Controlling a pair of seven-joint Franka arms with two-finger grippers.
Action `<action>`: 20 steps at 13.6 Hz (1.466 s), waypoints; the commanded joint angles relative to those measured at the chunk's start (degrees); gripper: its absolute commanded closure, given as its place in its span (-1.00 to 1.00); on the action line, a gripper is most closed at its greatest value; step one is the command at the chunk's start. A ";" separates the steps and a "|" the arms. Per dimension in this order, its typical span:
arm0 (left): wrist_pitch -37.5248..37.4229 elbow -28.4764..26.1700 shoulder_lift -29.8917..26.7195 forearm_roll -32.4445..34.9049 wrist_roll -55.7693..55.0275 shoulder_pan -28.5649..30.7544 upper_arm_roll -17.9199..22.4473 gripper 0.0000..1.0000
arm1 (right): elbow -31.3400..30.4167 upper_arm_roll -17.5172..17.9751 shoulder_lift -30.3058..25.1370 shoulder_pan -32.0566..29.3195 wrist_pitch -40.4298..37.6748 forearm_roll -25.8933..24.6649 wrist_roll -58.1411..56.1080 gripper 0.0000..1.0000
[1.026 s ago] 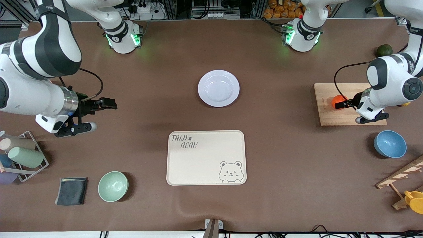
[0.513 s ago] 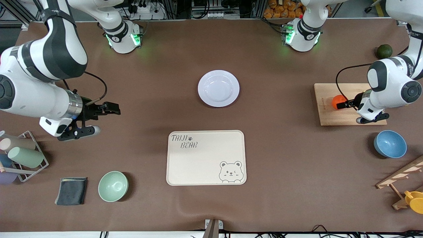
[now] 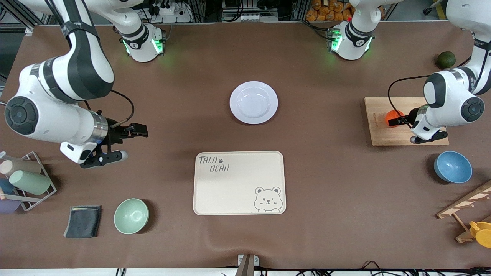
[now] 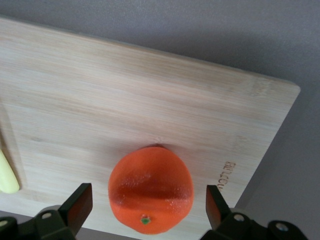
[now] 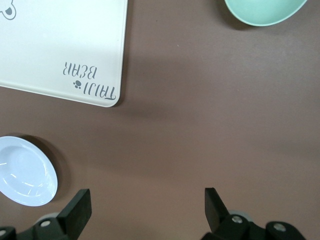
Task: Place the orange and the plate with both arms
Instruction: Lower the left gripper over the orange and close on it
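Observation:
The orange needs to go on the pale plate [image 3: 253, 102], so my left gripper needs to grab it by its round middle [image 3: 394, 118] next.
The orange [image 3: 391, 115] lies on a wooden cutting board [image 3: 378, 132] toward the left arm's end of the table. My left gripper [image 3: 399, 122] is low over it and open. In the left wrist view the orange [image 4: 151, 189] sits between the two fingers of the left gripper [image 4: 148, 206], with a gap on each side. The pale plate [image 3: 253, 102] rests on the table's middle, farther from the front camera than the tray. My right gripper [image 3: 128, 143] hangs open and holds nothing, over bare mat toward the right arm's end. The right wrist view shows that gripper [image 5: 147, 207] and the plate [image 5: 25, 172].
A cream bear-print tray [image 3: 239, 183] lies nearer the front camera than the plate. A green bowl [image 3: 131, 216], a dark cloth [image 3: 83, 221] and a cup rack [image 3: 27, 180] stand by the right arm's end. A blue bowl [image 3: 452, 166], a dark green fruit [image 3: 446, 58] and a wooden rack [image 3: 466, 207] are at the left arm's end.
The right arm has swung toward the middle of the table, its gripper still open. The left gripper has shifted a little over the orange.

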 commanded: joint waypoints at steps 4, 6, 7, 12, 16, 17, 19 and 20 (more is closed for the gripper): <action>1.29 -0.69 0.92 1.30 -0.42 0.52 -0.36 -1.00 | -0.30 -0.62 -0.79 -0.91 -3.95 0.94 -0.30 -1.00; 1.38 -0.78 1.53 1.39 -0.07 0.61 -0.45 -1.00 | -0.30 -0.71 -0.88 -1.26 -5.35 0.94 -0.38 -1.00; 1.38 -0.87 1.71 1.39 -0.07 0.52 -0.36 -1.00 | -0.30 -0.71 -0.88 -1.35 -5.53 0.94 -0.38 -1.00; 1.47 -0.69 2.24 1.39 0.02 0.52 -0.36 -0.80 | -0.30 -0.71 -0.71 -1.53 -6.06 0.86 -0.38 -1.00; 2.61 -0.87 3.29 1.39 0.19 0.61 -0.45 -0.36 | -0.30 -0.71 -0.80 -1.53 -6.06 0.86 -0.38 -1.00; 2.61 -0.78 3.29 1.39 0.28 0.61 -0.36 -0.26 | -0.30 -0.71 -0.71 -1.53 -6.06 0.86 -0.38 -1.00; 2.52 -0.43 3.03 1.39 0.46 0.52 -0.36 0.04 | -0.30 -0.71 -0.71 -1.62 -6.06 0.86 -0.38 -1.00; 2.17 -0.17 2.77 1.30 0.46 0.52 -0.36 0.18 | -0.30 -0.71 -0.79 -1.79 -5.98 0.86 -0.38 -1.00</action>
